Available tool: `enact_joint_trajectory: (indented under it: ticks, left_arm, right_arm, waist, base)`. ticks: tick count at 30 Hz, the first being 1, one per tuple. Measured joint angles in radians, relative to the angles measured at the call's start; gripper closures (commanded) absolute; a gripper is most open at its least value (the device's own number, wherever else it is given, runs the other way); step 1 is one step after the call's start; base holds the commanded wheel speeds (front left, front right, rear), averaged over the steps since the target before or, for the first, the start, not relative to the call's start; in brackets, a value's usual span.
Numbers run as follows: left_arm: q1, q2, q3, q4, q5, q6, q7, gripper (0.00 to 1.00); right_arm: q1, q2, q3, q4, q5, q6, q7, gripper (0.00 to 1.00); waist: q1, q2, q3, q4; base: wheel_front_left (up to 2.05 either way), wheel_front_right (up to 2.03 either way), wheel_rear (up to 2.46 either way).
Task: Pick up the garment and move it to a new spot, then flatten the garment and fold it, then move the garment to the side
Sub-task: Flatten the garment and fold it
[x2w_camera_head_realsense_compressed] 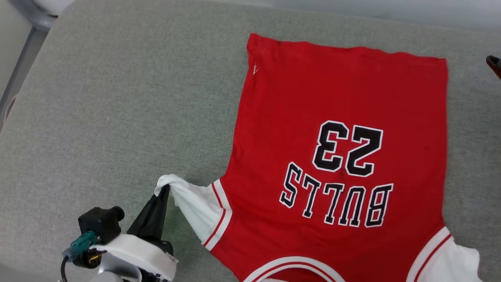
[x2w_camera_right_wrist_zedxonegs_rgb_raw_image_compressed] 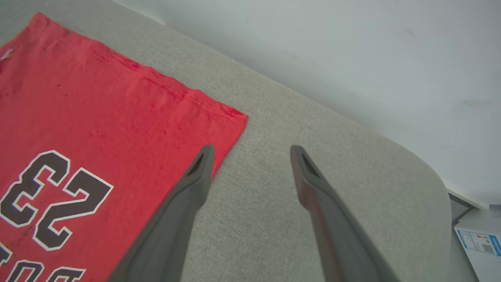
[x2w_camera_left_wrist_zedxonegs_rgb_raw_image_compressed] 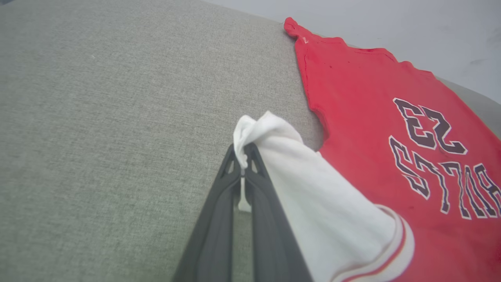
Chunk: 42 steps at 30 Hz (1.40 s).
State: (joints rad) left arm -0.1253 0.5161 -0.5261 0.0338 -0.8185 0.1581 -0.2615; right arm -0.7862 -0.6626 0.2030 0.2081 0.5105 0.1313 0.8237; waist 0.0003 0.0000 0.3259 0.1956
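I should next use my right gripper to grab the garment by its free hem corner (x2w_camera_head_realsense_compressed: 442, 63), because the shirt's red body (x2w_camera_head_realsense_compressed: 343, 103) is lying flat on the cushion.
The garment (x2w_camera_head_realsense_compressed: 340, 156) is a red T-shirt with white sleeves, black "BULLS 23" lettering and striped trim, spread flat on the grey cushion, hem away from me. My left gripper (x2w_camera_head_realsense_compressed: 166, 189) is shut on the bunched tip of its white left sleeve (x2w_camera_left_wrist_zedxonegs_rgb_raw_image_compressed: 282, 156), which is pulled out sideways from the red body (x2w_camera_left_wrist_zedxonegs_rgb_raw_image_compressed: 391, 117). My right gripper (x2w_camera_right_wrist_zedxonegs_rgb_raw_image_compressed: 250, 150) is open above bare cushion, just off the garment's far right hem corner (x2w_camera_right_wrist_zedxonegs_rgb_raw_image_compressed: 231, 117), with nothing between its fingers. A dark red fingertip (x2w_camera_head_realsense_compressed: 494, 62) shows at the right edge of the head view.
The grey fabric cushion (x2w_camera_head_realsense_compressed: 117, 117) stretches wide to the left of the garment. A pale wall (x2w_camera_right_wrist_zedxonegs_rgb_raw_image_compressed: 352, 58) runs behind its far edge. A white box (x2w_camera_right_wrist_zedxonegs_rgb_raw_image_compressed: 479, 243) stands beyond the cushion's right corner. A grey frame (x2w_camera_head_realsense_compressed: 19, 70) borders the far left.
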Motion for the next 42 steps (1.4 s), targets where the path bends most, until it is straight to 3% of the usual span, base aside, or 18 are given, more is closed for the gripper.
enact_joint_trajectory:
  ticks: [5,9,17,24,25,26,38,42]
  left_arm:
    - [-0.041,-0.046,0.011,0.002,0.038,-0.032,0.0,1.0]
    - [-0.069,-0.076,0.022,0.005,0.069,-0.052,0.0,1.0]
    - [-0.095,-0.117,0.046,0.011,0.106,-0.08,0.0,1.0]
    - [-0.117,-0.145,0.068,0.029,0.14,-0.105,-0.002,1.0]
    - [-0.119,-0.146,0.072,0.031,0.143,-0.107,-0.002,1.0]
    - [-0.121,-0.147,0.074,0.034,0.147,-0.11,-0.002,1.0]
    - [-0.086,-0.154,0.112,0.059,0.162,-0.114,-0.002,1.0]
    - [-0.053,-0.14,0.123,0.061,0.158,-0.106,-0.002,1.0]
  right_arm:
    - [-0.12,-0.011,0.035,0.094,0.0,0.0,0.191,0.0]
    - [-0.184,-0.01,0.047,0.144,-0.02,0.0,0.267,0.0]
    - [-0.223,0.014,0.048,0.213,-0.056,0.0,0.3,0.0]
    - [-0.217,-0.011,0.084,0.221,-0.042,0.0,0.3,0.0]
    - [-0.217,-0.013,0.084,0.221,-0.038,0.0,0.3,0.66]
    - [-0.217,-0.017,0.087,0.219,-0.035,0.0,0.292,1.0]
    - [-0.195,-0.001,0.107,0.244,0.015,0.0,0.118,1.0]
    - [-0.15,-0.026,0.136,0.222,0.053,0.0,0.055,1.0]
  waist:
    - [0.0,0.0,0.077,0.042]
    - [0.0,0.0,0.134,0.071]
    - [0.0,0.0,0.225,0.103]
    - [-0.0005,0.0,0.276,0.116]
    - [-0.0004,0.0,0.278,0.115]
    - [-0.0005,0.0,0.278,0.114]
    - [-0.0003,0.0,0.2,0.079]
    - [-0.0003,0.0,0.144,0.059]
  base:
    - [0.0,0.0,0.0]
    - [0.0,0.0,0.0]
    - [0.0,0.0,0.0]
    - [0.0,0.0,0.0]
    - [0.0,0.0,0.0]
    - [0.0,0.0,0.0]
    - [0.0,0.0,0.0]
    - [0.0,0.0,0.0]
